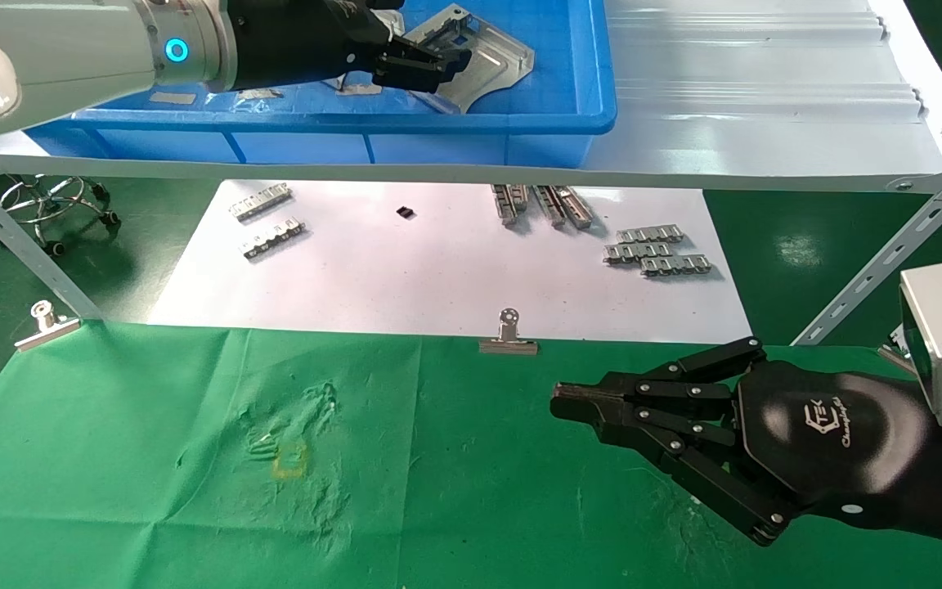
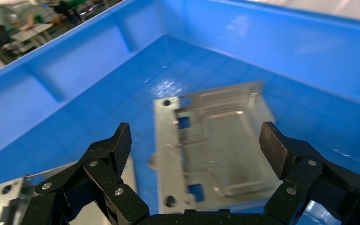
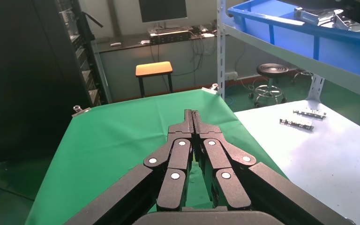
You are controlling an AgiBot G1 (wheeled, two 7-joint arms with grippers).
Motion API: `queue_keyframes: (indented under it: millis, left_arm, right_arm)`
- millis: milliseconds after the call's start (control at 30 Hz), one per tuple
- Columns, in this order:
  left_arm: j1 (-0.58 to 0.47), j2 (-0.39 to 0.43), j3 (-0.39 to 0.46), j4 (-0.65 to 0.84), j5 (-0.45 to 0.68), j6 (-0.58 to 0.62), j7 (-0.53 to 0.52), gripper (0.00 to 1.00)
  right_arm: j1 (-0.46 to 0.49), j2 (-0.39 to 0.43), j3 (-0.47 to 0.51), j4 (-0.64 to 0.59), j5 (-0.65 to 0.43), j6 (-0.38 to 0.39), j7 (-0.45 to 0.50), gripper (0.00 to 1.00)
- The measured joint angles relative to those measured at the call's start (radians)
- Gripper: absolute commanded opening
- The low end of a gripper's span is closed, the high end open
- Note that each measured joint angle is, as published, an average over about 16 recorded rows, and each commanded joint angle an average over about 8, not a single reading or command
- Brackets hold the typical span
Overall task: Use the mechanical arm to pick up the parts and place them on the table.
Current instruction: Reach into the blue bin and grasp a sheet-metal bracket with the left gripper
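The left gripper should move the silver stamped plate (image 2: 222, 150) onto the table, so it should grab the plate by its folded edge (image 2: 168, 150) next.
My left gripper (image 1: 438, 69) reaches into a blue bin (image 1: 585, 123) on the white shelf. It is open and hangs over a shiny silver stamped plate (image 1: 487, 59). In the left wrist view the plate (image 2: 215, 140) lies flat on the bin floor between the spread fingers (image 2: 117, 145), untouched. A second plate (image 2: 4, 197) shows at the edge, partly hidden by the gripper. My right gripper (image 1: 569, 402) is shut and empty, hovering high over the green cloth table (image 1: 193, 491), as the right wrist view (image 3: 192, 115) also shows.
A white paper sheet (image 1: 438, 270) beyond the cloth carries several toothed silver strips (image 1: 659, 252) and a small black piece (image 1: 405, 212). Binder clips (image 1: 509, 337) pin the cloth's far edge. Slanted shelf legs (image 1: 888, 254) stand at both sides. A faint yellow mark (image 1: 291, 458) sits on the cloth.
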State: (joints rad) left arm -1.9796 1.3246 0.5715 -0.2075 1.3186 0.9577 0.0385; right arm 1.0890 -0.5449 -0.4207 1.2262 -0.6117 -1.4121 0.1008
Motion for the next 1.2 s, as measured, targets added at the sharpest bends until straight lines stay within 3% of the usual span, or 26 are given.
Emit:
queue_keyframes:
  millis: [133,233,1200]
  left_arm:
    - [-0.012,0.022,0.01,0.033,0.005,-0.042,0.007,0.12]
    - [-0.014,0.03,0.016,0.042,0.002,-0.061,0.004,0.0]
    - [0.014,0.034,0.127,0.012,-0.035,-0.172,-0.061,0.0]
  right_arm:
    - [0.0,0.0,0.0,0.0,0.0,0.0,0.0,0.0]
    - [0.0,0.0,0.0,0.0,0.0,0.0,0.0,0.0]
    - [0.0,0.0,0.0,0.0,0.0,0.0,0.0,0.0]
